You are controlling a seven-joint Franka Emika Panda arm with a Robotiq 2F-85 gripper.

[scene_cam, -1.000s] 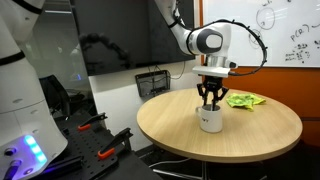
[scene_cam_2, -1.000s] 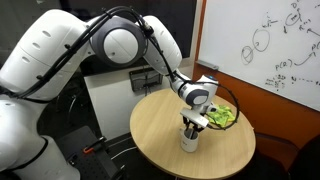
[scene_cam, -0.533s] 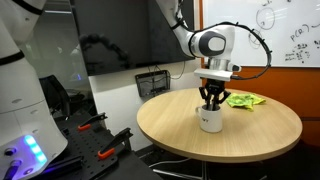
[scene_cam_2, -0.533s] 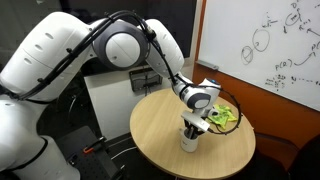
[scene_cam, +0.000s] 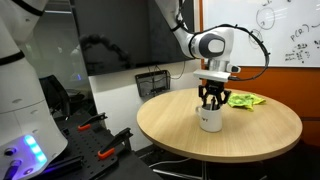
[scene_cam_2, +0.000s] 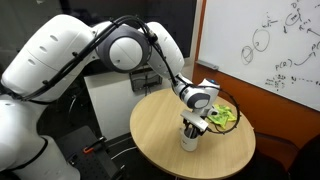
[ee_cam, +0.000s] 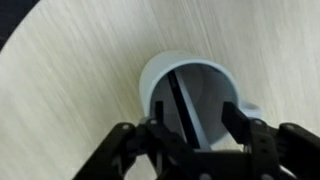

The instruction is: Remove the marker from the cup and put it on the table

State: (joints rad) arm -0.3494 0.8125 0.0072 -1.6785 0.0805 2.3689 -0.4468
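My gripper closes on the marker next, since the marker's upper end [ee_cam: 194, 125] is between my fingers at the cup's rim in the wrist view.
A white cup [scene_cam: 210, 119] stands on the round wooden table [scene_cam: 250, 135]; it also shows in an exterior view [scene_cam_2: 190, 137] and in the wrist view [ee_cam: 190, 90]. A thin black marker [ee_cam: 186, 103] leans inside the cup. My gripper [scene_cam: 210, 99] hangs straight down over the cup's mouth, its fingertips at the rim. In the wrist view the gripper [ee_cam: 196, 120] has its fingers spread on either side of the marker and is open. The marker is visible in the exterior views.
A green cloth [scene_cam: 245, 99] lies on the far side of the table, also seen in an exterior view [scene_cam_2: 222, 116]. A whiteboard [scene_cam_2: 270, 45] is behind the table. A black wire basket [scene_cam: 152, 82] hangs on the white wall beyond the table.
Barely any change; the gripper stays over the cup with its fingers open around the marker.
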